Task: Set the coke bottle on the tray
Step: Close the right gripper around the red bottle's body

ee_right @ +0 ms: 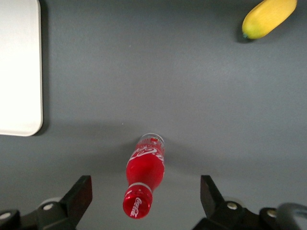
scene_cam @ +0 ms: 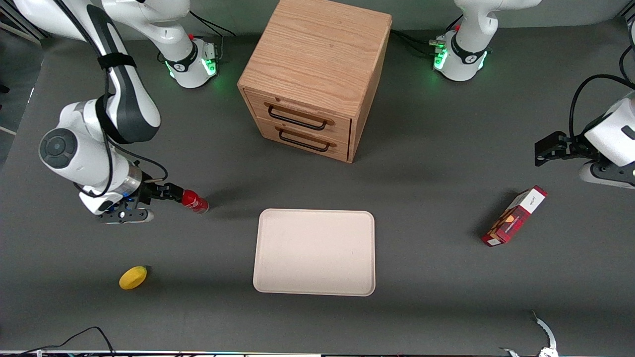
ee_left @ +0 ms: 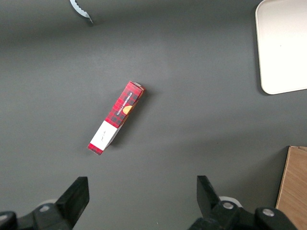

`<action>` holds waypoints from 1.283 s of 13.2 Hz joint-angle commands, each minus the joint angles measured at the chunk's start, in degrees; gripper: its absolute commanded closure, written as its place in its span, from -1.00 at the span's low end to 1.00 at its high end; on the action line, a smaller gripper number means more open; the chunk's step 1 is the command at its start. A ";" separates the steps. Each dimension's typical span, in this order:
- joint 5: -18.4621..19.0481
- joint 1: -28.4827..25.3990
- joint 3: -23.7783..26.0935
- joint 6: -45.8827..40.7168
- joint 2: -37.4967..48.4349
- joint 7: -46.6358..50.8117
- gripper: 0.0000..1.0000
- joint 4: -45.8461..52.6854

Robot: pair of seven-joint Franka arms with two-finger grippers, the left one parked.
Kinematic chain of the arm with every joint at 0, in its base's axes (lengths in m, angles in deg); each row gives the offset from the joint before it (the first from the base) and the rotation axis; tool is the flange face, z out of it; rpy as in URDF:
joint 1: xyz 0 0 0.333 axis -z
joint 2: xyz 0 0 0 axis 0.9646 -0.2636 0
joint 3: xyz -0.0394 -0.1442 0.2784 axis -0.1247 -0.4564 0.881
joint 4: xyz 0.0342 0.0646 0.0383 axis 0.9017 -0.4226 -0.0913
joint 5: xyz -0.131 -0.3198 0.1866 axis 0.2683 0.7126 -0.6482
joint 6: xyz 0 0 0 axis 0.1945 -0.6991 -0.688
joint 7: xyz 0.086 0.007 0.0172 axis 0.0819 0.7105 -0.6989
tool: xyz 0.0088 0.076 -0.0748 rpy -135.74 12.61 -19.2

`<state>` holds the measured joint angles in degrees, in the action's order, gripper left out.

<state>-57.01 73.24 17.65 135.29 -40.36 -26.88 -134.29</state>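
Note:
My right gripper picks up the coke bottle by its red cap (ee_right: 137, 201) next, to place it on the tray (ee_right: 18, 67).
The coke bottle (scene_cam: 194, 201), small and red with a red cap, stands on the grey table toward the working arm's end, beside the tray. The right wrist view shows it from above its cap (ee_right: 145, 175). My right gripper (scene_cam: 171, 191) is open, just over the bottle. Its two black fingers (ee_right: 81, 194) stand wide apart on either side of the cap and touch nothing. The cream-beige tray (scene_cam: 314, 252) lies flat and bare at the table's middle. One of its corners shows in the right wrist view (ee_right: 19, 67) and another in the left wrist view (ee_left: 283, 43).
A yellow fruit (scene_cam: 133, 277) lies nearer the front camera than the bottle; it also shows in the right wrist view (ee_right: 268, 18). The wooden two-drawer cabinet (scene_cam: 317, 74) stands farther back, drawers shut. A red-and-white box (scene_cam: 514, 216) lies toward the parked arm's end.

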 commanded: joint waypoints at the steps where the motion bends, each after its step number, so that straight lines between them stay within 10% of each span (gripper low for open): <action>1: 3.03 -0.20 1.37 2.36 2.55 0.99 -1.00 -4.38; 11: 6.11 0.15 2.61 5.43 2.55 0.55 -0.79 -9.21; 17: 6.12 0.24 2.70 5.62 2.63 0.55 0.80 -9.31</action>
<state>-52.00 73.26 20.06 140.13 -39.42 -26.88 -142.21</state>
